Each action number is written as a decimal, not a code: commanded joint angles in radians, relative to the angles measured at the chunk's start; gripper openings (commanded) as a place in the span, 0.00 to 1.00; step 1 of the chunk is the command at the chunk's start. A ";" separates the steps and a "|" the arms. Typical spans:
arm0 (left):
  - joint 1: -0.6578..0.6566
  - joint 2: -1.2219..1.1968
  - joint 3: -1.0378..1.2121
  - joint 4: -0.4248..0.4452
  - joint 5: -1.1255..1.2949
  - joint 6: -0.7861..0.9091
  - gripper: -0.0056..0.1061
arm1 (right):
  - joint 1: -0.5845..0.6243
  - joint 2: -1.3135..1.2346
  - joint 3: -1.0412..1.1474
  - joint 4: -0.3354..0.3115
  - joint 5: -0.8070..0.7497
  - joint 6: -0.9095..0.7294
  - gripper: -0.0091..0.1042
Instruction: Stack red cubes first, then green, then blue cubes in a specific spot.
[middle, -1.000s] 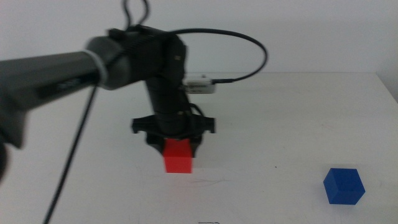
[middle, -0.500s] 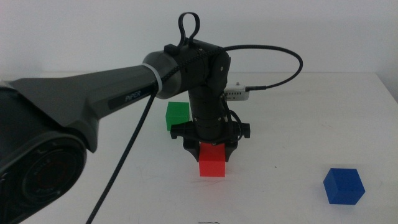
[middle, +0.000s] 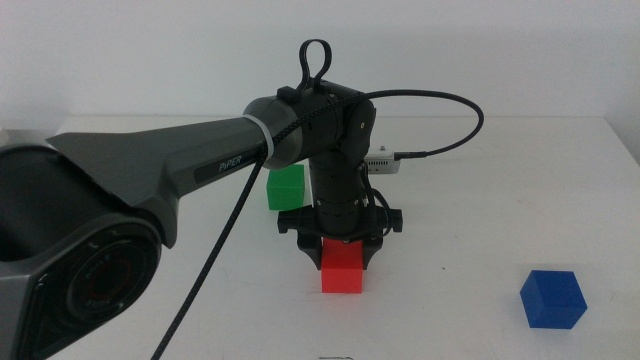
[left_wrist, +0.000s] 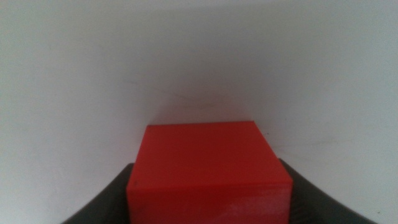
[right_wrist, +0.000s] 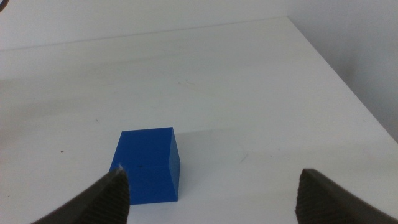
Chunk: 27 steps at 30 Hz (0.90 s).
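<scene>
The lower edge of the red cube (middle: 342, 270) touches the white tabletop in the middle view, so the cube would stand and my left gripper should open now.
My left gripper (middle: 342, 258) points straight down near the table's middle and is shut on the red cube (middle: 342, 270), whose bottom is at or just above the white surface. In the left wrist view the red cube (left_wrist: 208, 171) fills the space between the two dark jaws. The green cube (middle: 285, 187) rests on the table behind the left arm, partly hidden by it. At the front right lies the blue cube (middle: 552, 298). The right wrist view shows the blue cube (right_wrist: 147, 165) ahead of my right gripper (right_wrist: 208, 186), which is open and out of the middle view.
The left arm's grey link (middle: 150, 170) crosses the left half of the table, with a black cable (middle: 440, 110) looping above it. A small white connector (middle: 382, 161) sits beside the wrist. The table's right edge (middle: 625, 140) is near the blue cube.
The left arm has carried the red cube rightward and slightly toward the front over the past second, uncovering the green cube behind it. The blue cube has stayed put.
</scene>
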 joint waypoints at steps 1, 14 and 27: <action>-0.003 -0.054 -0.027 0.006 -0.009 -0.017 0.20 | 0.003 -0.023 -0.026 -0.016 -0.077 -0.009 0.83; -0.003 -0.055 -0.027 0.030 -0.013 -0.016 0.89 | 0.003 -0.023 -0.026 -0.016 -0.077 -0.009 0.83; -0.002 -0.230 -0.027 0.116 0.036 -0.017 0.89 | 0.003 -0.023 -0.026 -0.016 -0.077 -0.009 0.83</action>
